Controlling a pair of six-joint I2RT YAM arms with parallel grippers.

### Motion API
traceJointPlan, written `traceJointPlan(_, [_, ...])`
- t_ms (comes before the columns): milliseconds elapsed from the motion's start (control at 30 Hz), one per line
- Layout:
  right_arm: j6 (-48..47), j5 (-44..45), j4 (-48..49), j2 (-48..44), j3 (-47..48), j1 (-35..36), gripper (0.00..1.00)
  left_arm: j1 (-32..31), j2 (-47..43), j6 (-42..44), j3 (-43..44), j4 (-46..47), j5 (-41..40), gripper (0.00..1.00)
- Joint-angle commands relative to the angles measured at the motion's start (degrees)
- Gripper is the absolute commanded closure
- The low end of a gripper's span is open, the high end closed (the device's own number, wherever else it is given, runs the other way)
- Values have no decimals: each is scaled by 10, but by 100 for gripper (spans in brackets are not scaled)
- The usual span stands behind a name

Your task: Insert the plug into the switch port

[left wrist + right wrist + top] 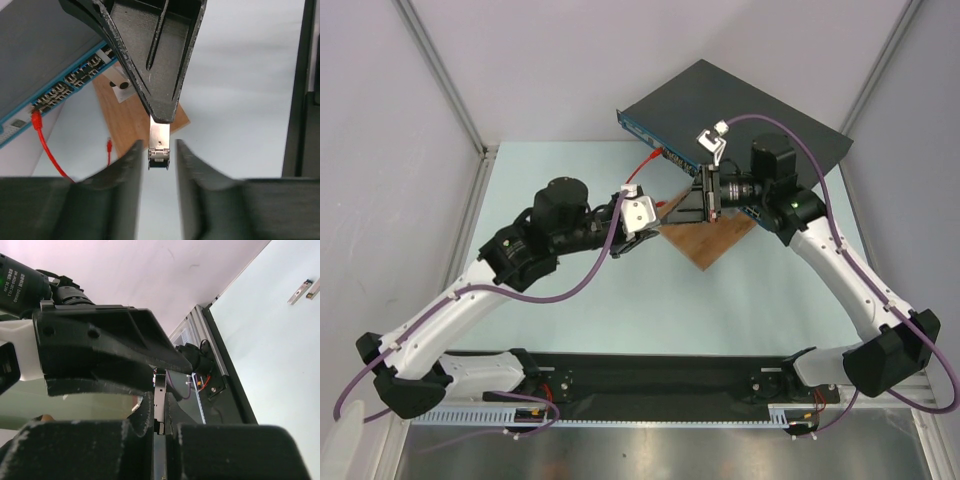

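Note:
The plug's opposite end must stay free for the switch port, so I should next grab its dark tip (159, 159) with my left gripper.
The plug (159, 145) is a small silver metal module with a dark tip. My right gripper (159, 399) is shut on the plug (160, 407), its pads pressed against both flat sides. In the left wrist view the right gripper's black fingers (155, 60) hold the plug from above, pointing down. My left gripper (159, 146) stands open around the plug's tip, with a gap on each side. Both grippers meet above the wooden board (712, 242). The switch (720, 100) lies behind them, and its blue port strip (60, 92) shows at the left.
A red cable (47, 145) is plugged into one switch port, and its other red end (109, 145) lies by the board. A small white piece (120, 82) rests on the board. Two small silver modules (302, 290) lie on the table. Aluminium frame posts (445, 85) bound the workspace.

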Motion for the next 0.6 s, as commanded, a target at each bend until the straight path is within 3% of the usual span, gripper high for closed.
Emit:
traceJointPlan(0, [0, -19, 16, -3, 6, -18, 100, -4, -19, -11, 7, 23, -6, 55])
traceJointPlan(100, [-3, -23, 17, -6, 5, -20, 100, -4, -32, 0, -10, 16, -8, 46])
traceJointPlan(567, [-22, -23, 2, -3, 8, -4, 100, -4, -28, 5, -10, 32, -5, 48])
